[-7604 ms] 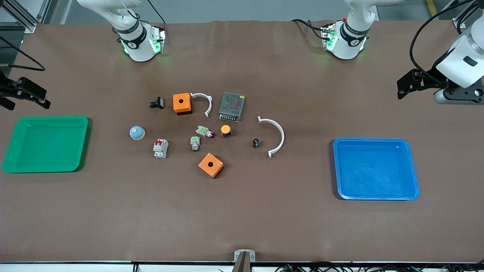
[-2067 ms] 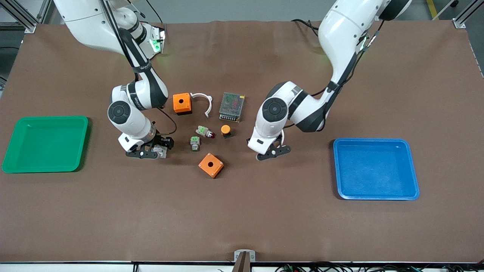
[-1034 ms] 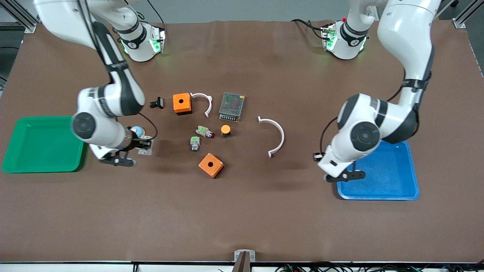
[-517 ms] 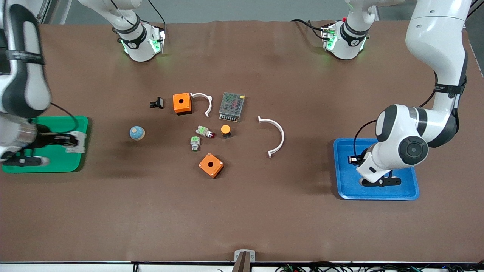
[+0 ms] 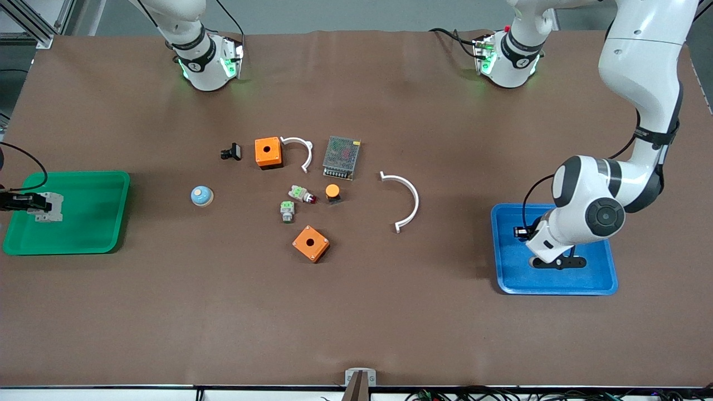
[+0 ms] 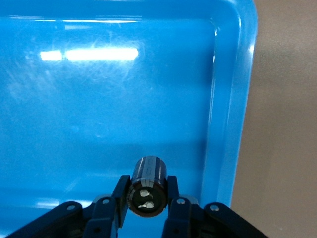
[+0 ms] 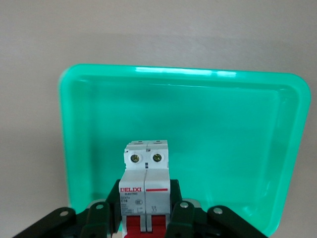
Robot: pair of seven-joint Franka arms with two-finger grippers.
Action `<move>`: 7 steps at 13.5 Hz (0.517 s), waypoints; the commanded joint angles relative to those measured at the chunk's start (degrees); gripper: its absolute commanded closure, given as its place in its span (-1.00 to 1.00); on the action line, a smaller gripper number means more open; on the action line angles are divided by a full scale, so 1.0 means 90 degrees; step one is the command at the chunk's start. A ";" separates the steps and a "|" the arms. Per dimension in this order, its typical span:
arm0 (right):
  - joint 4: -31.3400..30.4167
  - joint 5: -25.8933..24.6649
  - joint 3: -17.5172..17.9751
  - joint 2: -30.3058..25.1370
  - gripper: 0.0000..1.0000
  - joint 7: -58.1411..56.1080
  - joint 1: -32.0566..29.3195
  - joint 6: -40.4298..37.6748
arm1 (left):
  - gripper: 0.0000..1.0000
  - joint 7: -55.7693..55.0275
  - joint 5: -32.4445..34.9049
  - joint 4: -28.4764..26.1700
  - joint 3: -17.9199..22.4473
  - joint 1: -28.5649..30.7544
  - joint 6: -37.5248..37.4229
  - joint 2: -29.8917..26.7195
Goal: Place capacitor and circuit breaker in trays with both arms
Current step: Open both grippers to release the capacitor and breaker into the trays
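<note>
My right gripper keeps hold of the circuit breaker [image 5: 49, 206] until it is lower over the green tray, as it still hangs high above the green tray's bottom.
My left gripper [image 6: 147, 192] is shut on the capacitor [image 6: 147, 184], a small black cylinder lying sideways between the fingers. It hangs over the blue tray [image 6: 99, 99], close to the tray's rim. In the front view this gripper [image 5: 522, 231] is over the blue tray [image 5: 590, 278], toward the end that faces the table's middle. My right gripper [image 7: 146, 218] is shut on the circuit breaker [image 7: 146, 183], a light-grey block with red levers. It hangs over the green tray [image 7: 223, 139]. In the front view the breaker [image 5: 49, 206] is over the green tray [image 5: 89, 223].
Loose parts lie mid-table: two orange boxes [image 5: 268, 152] [image 5: 311, 243], two white arcs [image 5: 408, 197] [image 5: 301, 149], a mesh power supply [image 5: 341, 157], an orange-capped button [image 5: 332, 192], two green-topped parts [image 5: 287, 211] [image 5: 301, 194], a blue dome [image 5: 201, 195], a black clip [image 5: 230, 151].
Both arms took their parts from mid-table and carried them outward. The right gripper has moved farther over the green tray; the left gripper is now low over the blue tray.
</note>
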 commanded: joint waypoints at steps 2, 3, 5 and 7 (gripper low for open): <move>0.0221 -0.0163 0.0152 0.0683 0.68 -0.0152 -0.0362 0.0647 | 0.97 0.0056 0.0117 -0.0548 -0.0055 0.0086 0.0767 -0.0074; 0.0192 -0.0163 0.0152 0.0830 0.67 -0.0152 -0.0382 0.0833 | 0.92 0.0095 0.0117 -0.0558 -0.0055 0.0106 0.0787 -0.0074; 0.0124 -0.0163 0.0152 0.0870 0.66 -0.0152 -0.0470 0.0913 | 0.10 0.0095 0.0117 -0.0558 -0.0055 0.0096 0.0788 -0.0074; 0.0114 -0.0163 0.0143 0.0871 0.61 -0.0152 -0.0509 0.0923 | -1.00 0.0144 0.0107 -0.0548 -0.0074 0.0116 0.0710 -0.0239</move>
